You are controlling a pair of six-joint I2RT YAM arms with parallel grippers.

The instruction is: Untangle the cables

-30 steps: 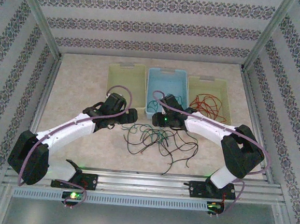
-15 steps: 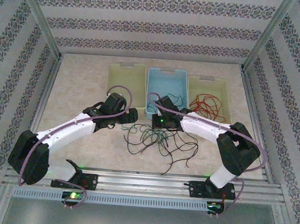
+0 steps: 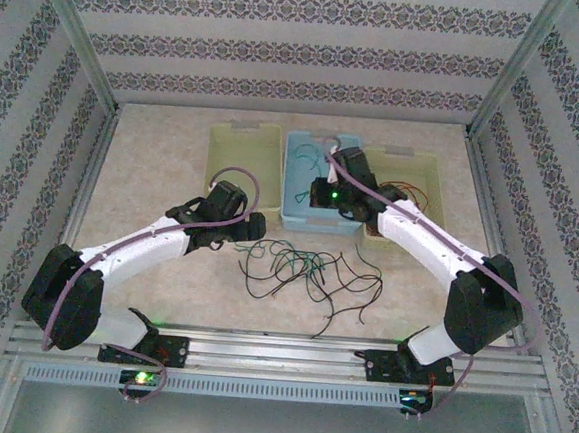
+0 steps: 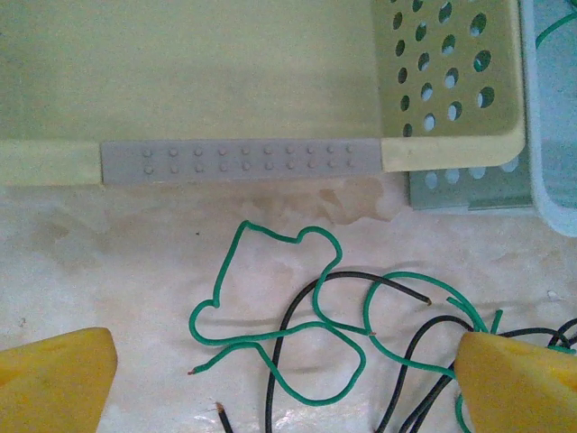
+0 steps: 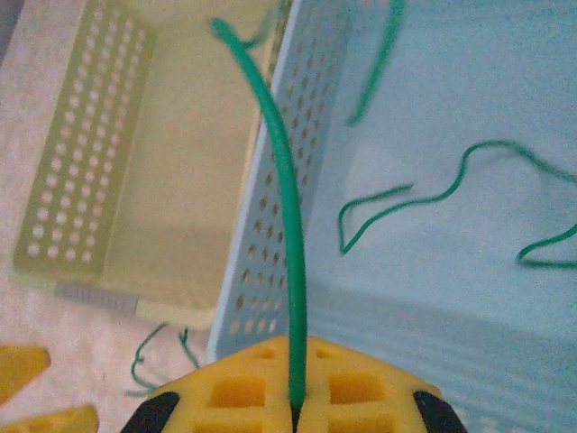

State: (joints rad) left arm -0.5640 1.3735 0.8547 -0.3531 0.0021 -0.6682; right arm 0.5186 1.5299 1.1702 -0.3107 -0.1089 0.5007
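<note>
My left gripper will next grab the green cable's loose curl, leaving out the black cable, to untangle the curling green cable into the blue bin [image 3: 292, 213].
A loose tangle of black and green cables [image 3: 305, 270] lies on the table in front of the bins. My left gripper [image 3: 256, 225] hovers at its left edge, open. In the left wrist view a curling green cable [image 4: 270, 336] and a black cable [image 4: 297, 317] lie between the yellow fingers [image 4: 56, 381]. My right gripper [image 3: 317, 192] hangs over the blue bin [image 3: 292, 213], shut on a green cable [image 5: 287, 207] that rises straight from its closed jaws [image 5: 296, 410]. More green cables [image 5: 433, 194] lie inside the blue bin [image 5: 469, 298].
Three bins stand in a row at the back: a yellow-green one [image 3: 234, 177] on the left, the blue one in the middle, and a yellow-green one [image 3: 428, 175] on the right holding red cables [image 3: 411, 198]. Patterned walls and metal rails enclose the table.
My right gripper has lifted away from the tangle and moved back over the blue bin with a green cable in its jaws. The left gripper has stayed almost in place.
</note>
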